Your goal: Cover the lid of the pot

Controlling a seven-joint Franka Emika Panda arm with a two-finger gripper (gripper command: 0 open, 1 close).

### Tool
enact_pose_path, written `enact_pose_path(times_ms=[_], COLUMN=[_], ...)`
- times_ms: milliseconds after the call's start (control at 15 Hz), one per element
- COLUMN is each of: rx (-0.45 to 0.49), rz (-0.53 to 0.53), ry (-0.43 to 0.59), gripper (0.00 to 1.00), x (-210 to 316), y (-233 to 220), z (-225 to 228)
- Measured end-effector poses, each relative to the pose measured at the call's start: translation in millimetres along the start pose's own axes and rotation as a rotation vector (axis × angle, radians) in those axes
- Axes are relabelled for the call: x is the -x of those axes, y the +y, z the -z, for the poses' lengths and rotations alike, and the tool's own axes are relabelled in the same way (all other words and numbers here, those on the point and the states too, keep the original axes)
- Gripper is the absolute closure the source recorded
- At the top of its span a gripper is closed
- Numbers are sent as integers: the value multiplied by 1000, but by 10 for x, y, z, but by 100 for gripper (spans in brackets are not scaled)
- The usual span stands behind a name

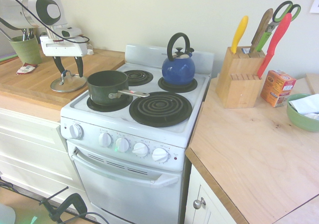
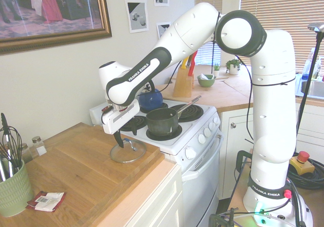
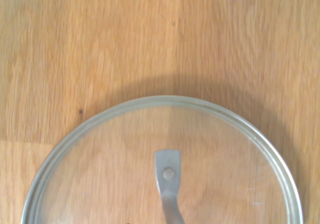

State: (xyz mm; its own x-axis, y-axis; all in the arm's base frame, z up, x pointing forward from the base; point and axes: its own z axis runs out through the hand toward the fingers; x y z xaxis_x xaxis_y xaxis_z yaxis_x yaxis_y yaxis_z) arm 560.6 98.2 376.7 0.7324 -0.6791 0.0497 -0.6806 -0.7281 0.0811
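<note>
I need to grab the round glass lid (image 2: 132,155) next by the small loop knob (image 2: 132,145) standing upright, because the lid lies flat and wide on the counter.
The round glass lid (image 1: 70,88) with a metal rim lies flat on the wooden counter left of the stove, its small loop knob (image 1: 64,76) upright. My gripper (image 1: 69,72) hangs open just above it, one finger on each side of the knob, holding nothing. From the other side, the gripper (image 2: 122,141) stands over the lid (image 2: 132,155). In the wrist view the lid (image 3: 100,174) fills the lower half, with its knob (image 3: 168,184) in the middle. The dark pot (image 1: 106,86) sits uncovered on the front left burner, handle (image 1: 133,93) pointing right; it also shows at pot (image 2: 162,122).
A blue kettle (image 1: 178,69) stands on the back right burner. A green cup of utensils (image 1: 26,48) sits at the back of the left counter, a small packet (image 1: 25,69) near it. A knife block (image 1: 239,79), an orange box (image 1: 277,88) and a green bowl (image 1: 300,119) are on the right counter.
</note>
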Motion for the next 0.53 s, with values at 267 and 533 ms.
enact_pose_path(times_ms=[267,533], rx=[13,20], rz=[3,14], ry=[-9,-14], gripper=[100,100], x=[16,82], y=[-2,-56], z=[-17,-63])
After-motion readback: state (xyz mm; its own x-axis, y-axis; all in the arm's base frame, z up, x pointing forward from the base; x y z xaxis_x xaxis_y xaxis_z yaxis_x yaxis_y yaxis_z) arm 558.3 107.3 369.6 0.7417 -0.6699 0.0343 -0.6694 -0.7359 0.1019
